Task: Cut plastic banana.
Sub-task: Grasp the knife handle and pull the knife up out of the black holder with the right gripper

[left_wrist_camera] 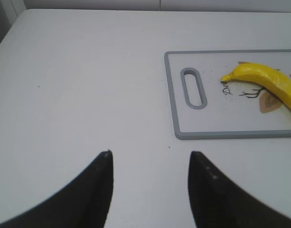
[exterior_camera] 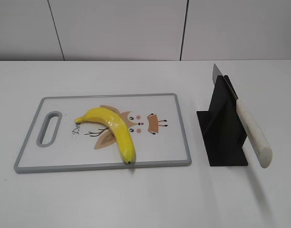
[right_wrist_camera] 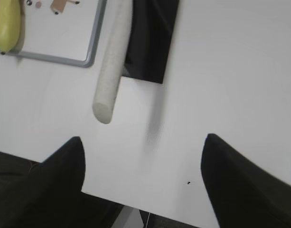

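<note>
My right gripper should next take the knife by its white handle so it can cut the plastic banana, because the knife's blade stands bare above the black stand.
The plastic banana is glossy yellow and lies whole on the white cutting board, stem to the left. It also shows in the left wrist view and, partly, in the right wrist view. A knife with a white handle leans in a black stand, blade tip up; its handle shows in the right wrist view. My left gripper is open and empty over bare table, left of the board. My right gripper is open and empty over the table's front edge, near the handle's end.
The board has a grey rim with a handle slot at its left end and a cartoon print. The white table runs to a white wall behind. The table's front edge shows in the right wrist view.
</note>
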